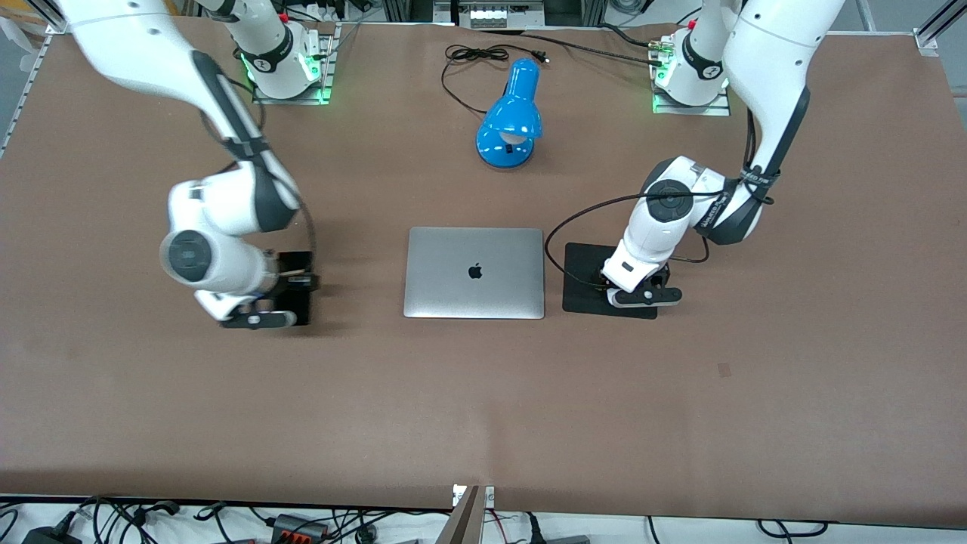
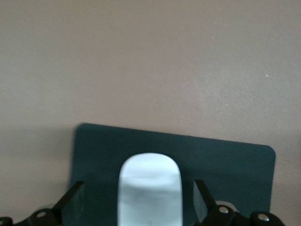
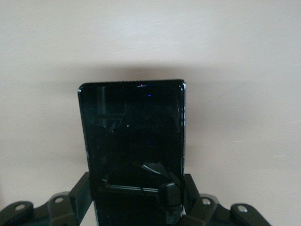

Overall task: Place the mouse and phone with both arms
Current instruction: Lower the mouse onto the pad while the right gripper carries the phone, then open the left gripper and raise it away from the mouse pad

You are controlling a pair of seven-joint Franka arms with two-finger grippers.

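Note:
The phone [image 3: 131, 127] moves toward the laptop next, before my right gripper opens: bare table separates the phone from the laptop's side.
The white mouse [image 2: 149, 188] lies on the black square mouse pad [image 2: 225, 160], beside the laptop toward the left arm's end. My left gripper [image 2: 138, 203] is low over the pad [image 1: 585, 279], open, with a finger on each side of the mouse and a gap to it. In the front view the left gripper [image 1: 616, 281] hides the mouse. The black phone [image 3: 131, 127] is between the fingers of my right gripper [image 3: 136, 195], which press on its long edges. In the front view the phone [image 1: 302, 308] is held up off the table in the right gripper [image 1: 291, 285].
A shut silver laptop [image 1: 474, 272] lies mid-table between the two grippers. A blue desk lamp [image 1: 510, 113] with a black cable [image 1: 483, 57] stands farther from the front camera. The brown table [image 1: 483, 408] stretches wide nearer the camera.

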